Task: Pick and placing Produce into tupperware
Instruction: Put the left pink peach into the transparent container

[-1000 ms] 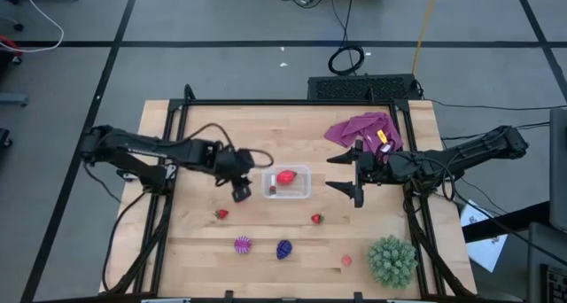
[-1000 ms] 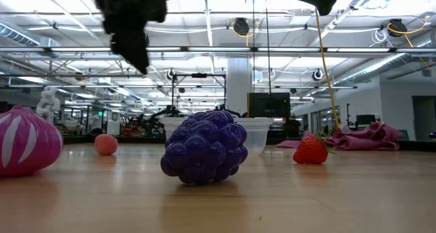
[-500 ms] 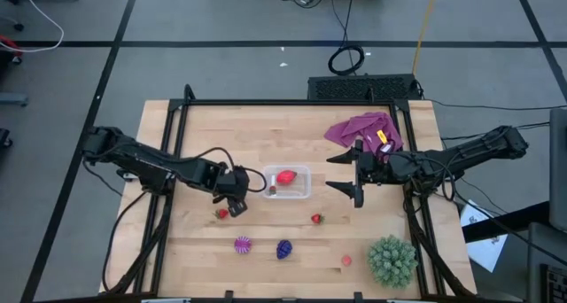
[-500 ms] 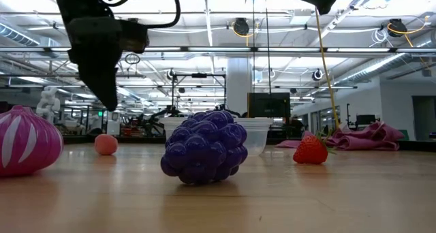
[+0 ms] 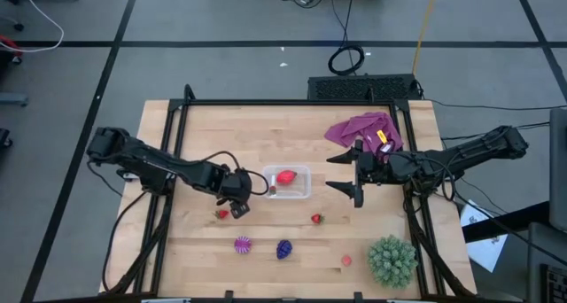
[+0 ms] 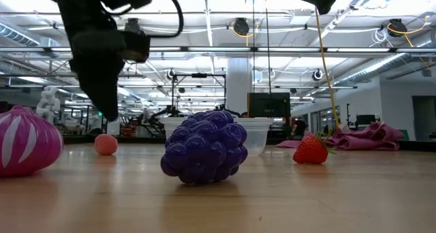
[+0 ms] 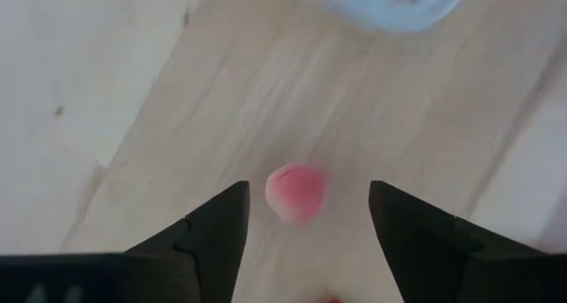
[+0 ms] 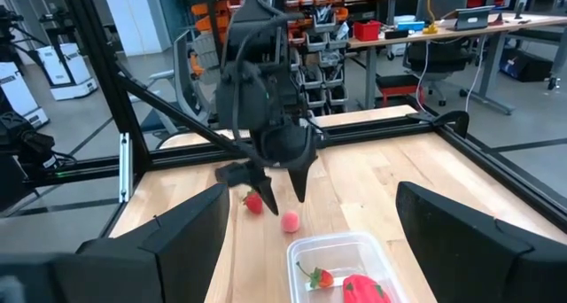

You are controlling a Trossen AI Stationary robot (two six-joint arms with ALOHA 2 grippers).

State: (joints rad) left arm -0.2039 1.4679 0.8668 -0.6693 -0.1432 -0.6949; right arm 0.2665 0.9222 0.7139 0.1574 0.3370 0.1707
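Note:
Next, the left gripper reaches the small pink round fruit and grabs it by its rounded middle (image 7: pixel 297 194) to place it into the clear tupperware (image 7: pixel 403 6).
The clear tupperware (image 5: pixel 287 182) sits mid-table with a red strawberry (image 5: pixel 285 176) inside. My left gripper (image 5: pixel 237 207) hangs open just off its near-left corner, pointing steeply down. A small pink round fruit (image 7: pixel 295 193) lies on the table below, between the two fingers and clear of both. A red strawberry (image 8: pixel 254 202) lies beside it. More produce rests on the wood: a strawberry (image 5: pixel 316 219), a smooth, striped purple onion (image 5: pixel 242 244), a dark purple cluster (image 5: pixel 283 248) and a pinkish bit (image 5: pixel 346 260). My right gripper (image 5: pixel 342 174) waits open, held level above the table to the right of the box.
A big green spiky ball (image 5: pixel 392 259) stands at the near right corner. A purple-magenta cloth (image 5: pixel 363 128) lies at the far right. A dark frame rail (image 5: pixel 266 103) runs around the tabletop. Bare wood lies left of the box and along the far side.
My left gripper has come down and moved a little toward the table's near edge, from beside the tupperware's left end to just above the pink fruit and the strawberry. No fruit has moved.

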